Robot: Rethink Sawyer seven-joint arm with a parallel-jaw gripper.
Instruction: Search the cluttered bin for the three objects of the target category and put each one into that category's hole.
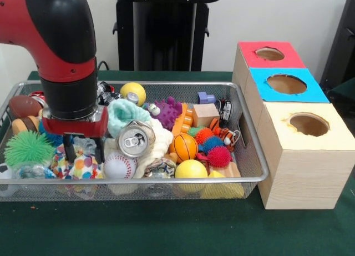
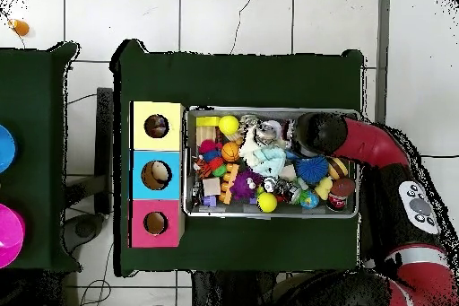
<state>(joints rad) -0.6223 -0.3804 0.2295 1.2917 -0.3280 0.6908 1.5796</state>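
Observation:
The spotted white cloth needs to be sorted into the yellow-surround hole (image 1: pixel 309 124). My gripper should pick up the cloth by its crumpled top (image 1: pixel 83 158) next.
The wire mesh bin (image 1: pixel 260 175) is full of toys; it also shows in the overhead view (image 2: pixel 269 110). A white cloth with coloured spots (image 1: pixel 83 168) lies at the bin's front left. My gripper (image 1: pixel 84 151) hangs straight down over it, open, with one finger (image 1: pixel 69 149) on each side of the cloth's top. A crushed can (image 1: pixel 160 167) lies near the front rim. The yellow-surround hole (image 1: pixel 309 124) tops the nearest wooden box on the right. In the overhead view the arm (image 2: pixel 318 132) hides the gripper.
A crushed can (image 1: pixel 135 139), a baseball (image 1: pixel 119 166), a teal cloth (image 1: pixel 125 114), a green spiky ball (image 1: pixel 28 147), an orange basketball (image 1: pixel 184 146) and a yellow ball (image 1: pixel 190 170) crowd the bin. Blue-surround (image 1: pixel 287 84) and red-surround (image 1: pixel 270 54) holes stand behind the yellow one.

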